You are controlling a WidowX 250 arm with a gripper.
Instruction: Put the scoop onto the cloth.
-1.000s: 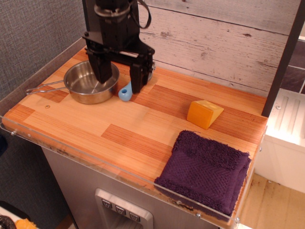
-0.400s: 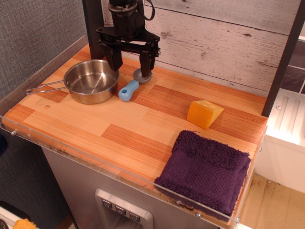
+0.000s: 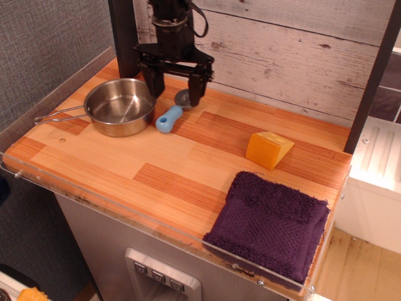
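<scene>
My gripper picks up the scoop by its light-blue handle (image 3: 171, 117) next. Then the scoop goes onto the purple cloth (image 3: 270, 226).
The scoop (image 3: 170, 116) lies on the wooden table at the back left, its light-blue handle pointing toward the front left and its grey metal bowl (image 3: 183, 98) at the far end. The dark purple cloth (image 3: 270, 226) lies flat at the front right corner, far from the scoop. My black gripper (image 3: 176, 91) hangs open above the scoop's bowl end, one finger on each side, holding nothing. The right finger partly covers the bowl.
A steel pan (image 3: 119, 106) with a wire handle stands just left of the scoop. A yellow-orange wedge block (image 3: 268, 149) sits between scoop and cloth. A plank wall runs along the back, a dark post (image 3: 371, 81) stands at the right, and the table's front edge (image 3: 125, 210) has a clear lip.
My gripper has moved back and to the right, from over the pan's edge and scoop handle to above the scoop's bowl. The scoop, pan, wedge and cloth have not moved.
</scene>
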